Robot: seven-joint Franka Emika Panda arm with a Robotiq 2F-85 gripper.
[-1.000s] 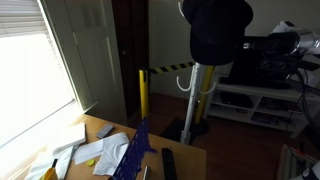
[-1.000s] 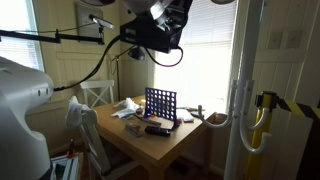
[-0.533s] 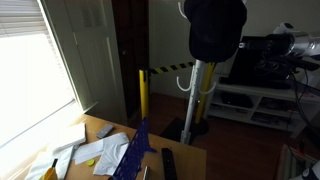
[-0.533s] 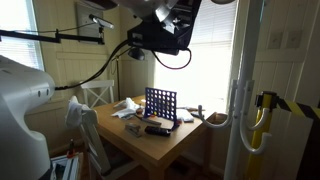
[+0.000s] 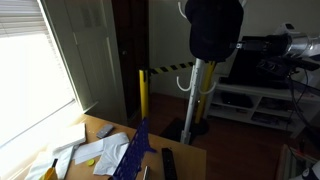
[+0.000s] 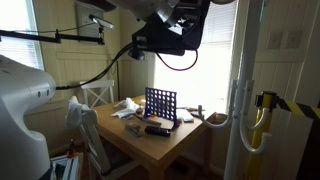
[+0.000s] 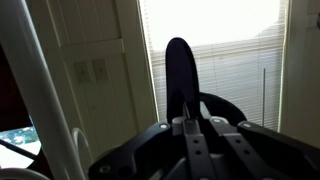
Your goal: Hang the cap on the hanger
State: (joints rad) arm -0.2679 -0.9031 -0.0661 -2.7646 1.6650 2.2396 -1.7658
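I should keep holding the cap with my gripper until a hook carries it. The cap is already close to the hanger pole (image 5: 192,98) (image 7: 40,90), but it still needs to be lowered onto a hook.
The black cap (image 5: 215,28) is high up at the top of the white hanger (image 5: 201,95), covering its upper hooks; two curved hook arms show below it. In the wrist view my gripper (image 7: 192,122) is shut on the cap (image 7: 178,70), which sticks up as a dark oval between the fingers, with the hanger pole (image 7: 40,90) to the left. In an exterior view my gripper (image 6: 190,25) is near the top edge, just left of the hanger pole (image 6: 243,100). Whether the cap rests on a hook is hidden.
A short yellow post with striped tape (image 5: 142,92) stands behind the wooden table (image 5: 190,160). The table holds a white cloth (image 5: 135,150), papers, a blue grid frame (image 6: 161,103) and a small black bar (image 6: 157,130). A white shelf (image 5: 255,100) stands behind the hanger.
My arm has moved the cap a little sideways, closer onto the top of the hanger. The gripper stays shut on it.
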